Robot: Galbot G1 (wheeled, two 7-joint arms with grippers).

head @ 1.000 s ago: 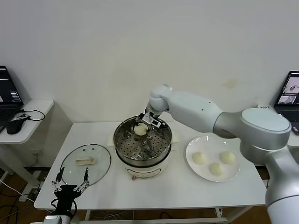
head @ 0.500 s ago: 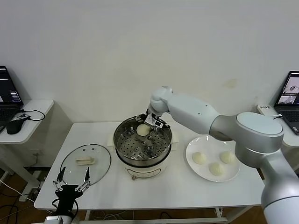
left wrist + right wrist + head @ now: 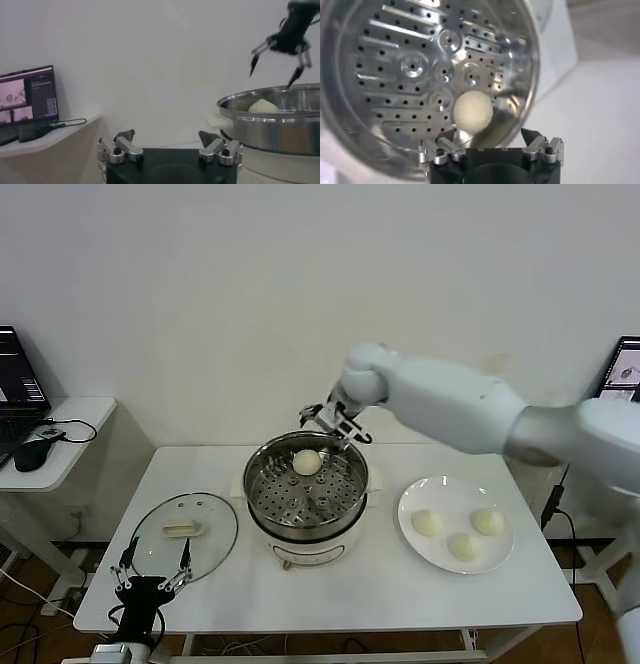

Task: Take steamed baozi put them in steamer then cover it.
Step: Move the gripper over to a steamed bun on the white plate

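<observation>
The steamer [image 3: 288,502] should be filled further, so the robot's right gripper should next grab the plate's baozi nearest the steamer by its rounded sides.
One steamed baozi [image 3: 306,462] lies on the perforated floor at the back of the steamer [image 3: 288,502]; the right wrist view shows it as a baozi [image 3: 473,111] resting free below the jaws. My right gripper [image 3: 335,422] hangs open and empty just above the steamer's back rim. Three more baozi [image 3: 463,545] sit on the white plate. The glass cover [image 3: 212,529] lies flat on the table left of the steamer. My left gripper [image 3: 155,560] waits open at the table's front left corner, near the cover's front edge.
The white plate [image 3: 440,492] sits on the table right of the steamer. A side table with a laptop [image 3: 15,379] and a mouse [image 3: 30,454] stands at far left. Another laptop [image 3: 622,379] is at far right. A wall runs close behind the table.
My right gripper opened and let the baozi go onto the steamer floor, then rose up and back clear of the rim. The left arm has not moved.
</observation>
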